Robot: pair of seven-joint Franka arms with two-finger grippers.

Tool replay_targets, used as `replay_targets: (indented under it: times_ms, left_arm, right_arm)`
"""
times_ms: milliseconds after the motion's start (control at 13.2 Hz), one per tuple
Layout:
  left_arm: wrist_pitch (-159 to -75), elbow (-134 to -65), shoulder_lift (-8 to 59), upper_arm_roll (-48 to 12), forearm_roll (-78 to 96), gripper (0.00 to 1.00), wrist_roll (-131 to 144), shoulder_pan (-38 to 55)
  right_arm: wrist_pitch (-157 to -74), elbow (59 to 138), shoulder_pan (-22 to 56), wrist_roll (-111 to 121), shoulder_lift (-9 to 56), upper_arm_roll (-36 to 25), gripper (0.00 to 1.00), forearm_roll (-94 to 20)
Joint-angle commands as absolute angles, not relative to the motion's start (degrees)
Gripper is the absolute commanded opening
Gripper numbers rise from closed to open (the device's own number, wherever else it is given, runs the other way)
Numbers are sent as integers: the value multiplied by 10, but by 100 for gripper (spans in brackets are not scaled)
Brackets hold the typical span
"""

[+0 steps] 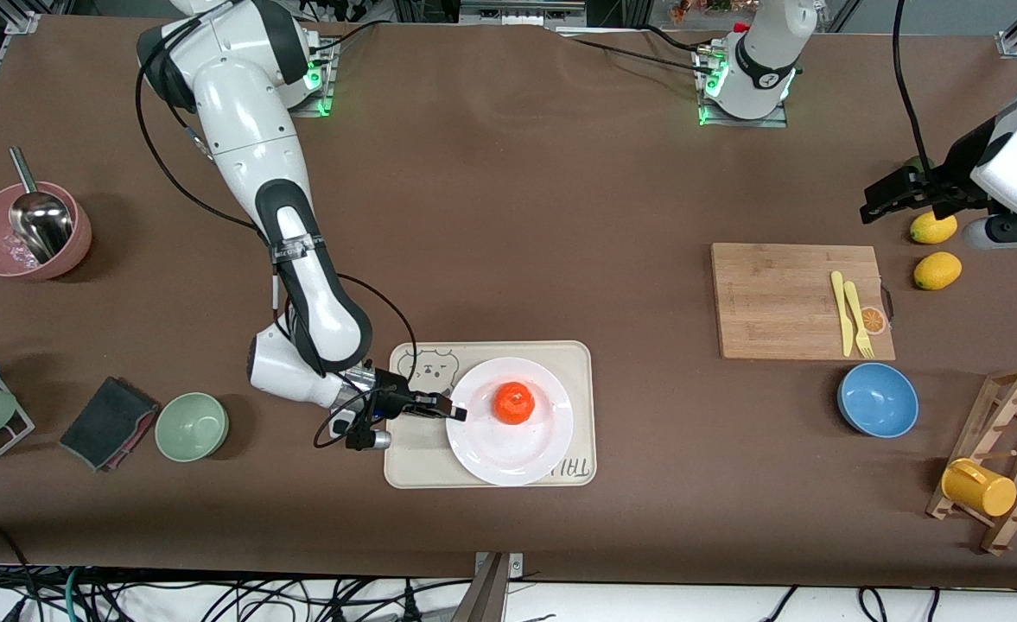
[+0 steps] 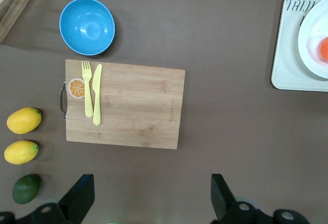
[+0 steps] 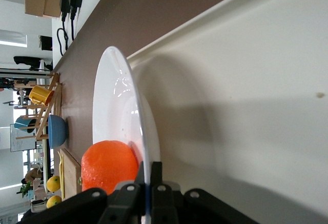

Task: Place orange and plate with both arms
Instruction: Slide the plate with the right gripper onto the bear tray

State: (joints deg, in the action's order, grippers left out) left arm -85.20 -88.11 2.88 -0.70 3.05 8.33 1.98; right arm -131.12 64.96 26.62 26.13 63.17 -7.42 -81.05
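Observation:
The white plate's base (image 1: 510, 456) rests on the cream tray, inside its edges, and would stand, so my right gripper should open now.
The white plate (image 1: 508, 453) lies on a cream tray (image 1: 573, 363) near the front camera, and the orange (image 1: 515, 403) sits on its middle. My right gripper (image 1: 454, 409) is shut on the plate's rim at the edge toward the right arm's end. The right wrist view shows its fingers pinching the thin rim of the plate (image 3: 110, 96), with the orange (image 3: 107, 165) just past them. My left gripper (image 1: 878, 203) hangs open and empty over the table at the left arm's end, beside the lemons. In the left wrist view its gripper (image 2: 151, 185) stands wide over bare table.
A wooden cutting board (image 1: 793, 298) holds a yellow knife and fork. A blue bowl (image 1: 878, 399), two lemons (image 1: 937, 270) and a rack with a yellow cup (image 1: 979, 488) stand at the left arm's end. A green bowl (image 1: 192, 426), a dark cloth (image 1: 109, 422) and a pink bowl (image 1: 28, 231) stand at the right arm's end.

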Motion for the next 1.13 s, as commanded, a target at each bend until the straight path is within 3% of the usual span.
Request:
replay_targets:
  times_ms: [0, 76, 529, 1058]
  left_arm:
    - [-845, -869, 33, -8, 27, 100, 75, 18]
    - [-845, -869, 33, -8, 27, 100, 75, 18]
    - [-844, -870, 33, -7, 28, 100, 75, 18]
    - [-844, -869, 33, -7, 28, 100, 75, 18]
  right_arm:
    - [-1306, 631, 267, 251, 642, -70, 60, -818]
    - [-1305, 633, 269, 252, 639, -71, 100, -814]
    - [-1303, 651, 272, 240, 600, -72, 100, -663]
    - [-1259, 714, 274, 111, 492, -75, 100, -238]
